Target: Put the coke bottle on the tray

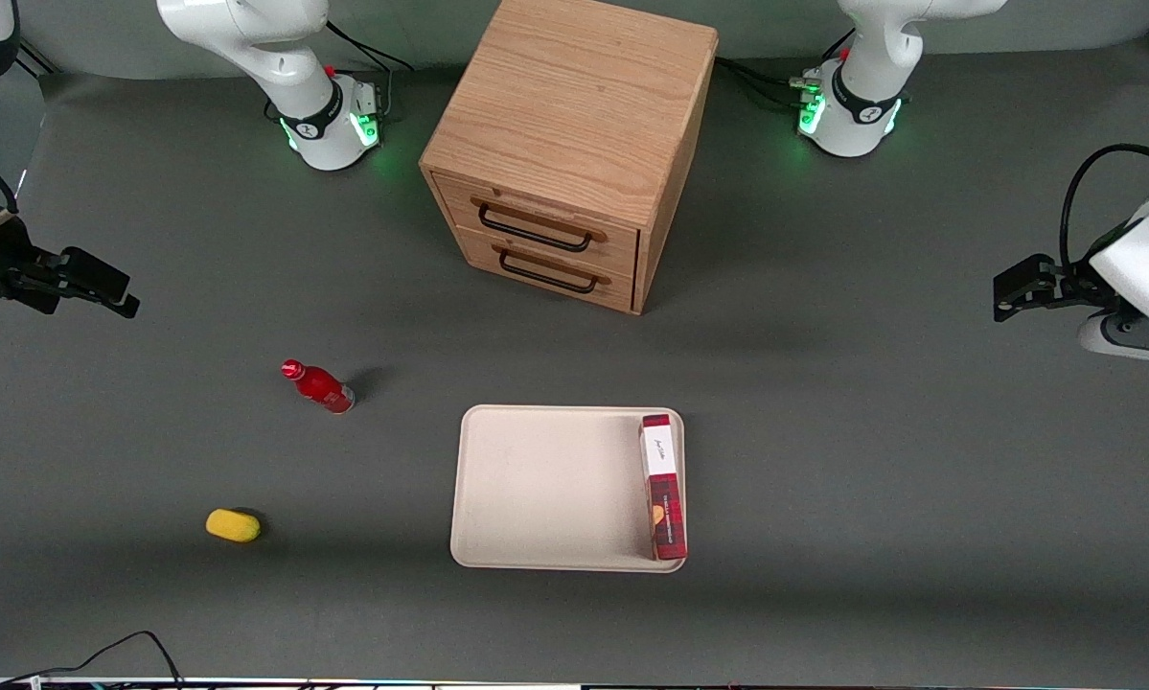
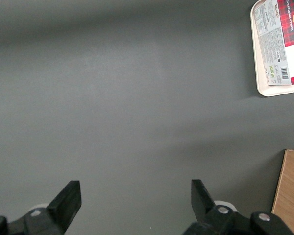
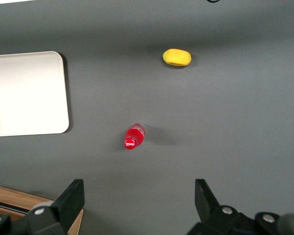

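The coke bottle should go on the tray [image 1: 545,489], so the robot's right gripper should next grab the bottle by its red cap [image 1: 291,369].
The coke bottle [image 1: 318,385] is small and all red with a red cap. It appears to stand upright on the grey table, beside the tray and toward the working arm's end; it also shows in the right wrist view [image 3: 134,137]. The cream-beige tray [image 1: 545,489] lies flat near the front camera, with its corner in the right wrist view [image 3: 24,93]. My right gripper [image 1: 114,287] hovers above the table at the working arm's end, farther from the front camera than the bottle. It [image 3: 139,191] is open and empty, well apart from the bottle.
A long red box with a white end [image 1: 663,484] lies in the tray along its edge toward the parked arm. A small yellow oval thing [image 1: 233,525] lies nearer the front camera than the bottle. A wooden two-drawer cabinet [image 1: 574,144] stands farther back, drawers shut.
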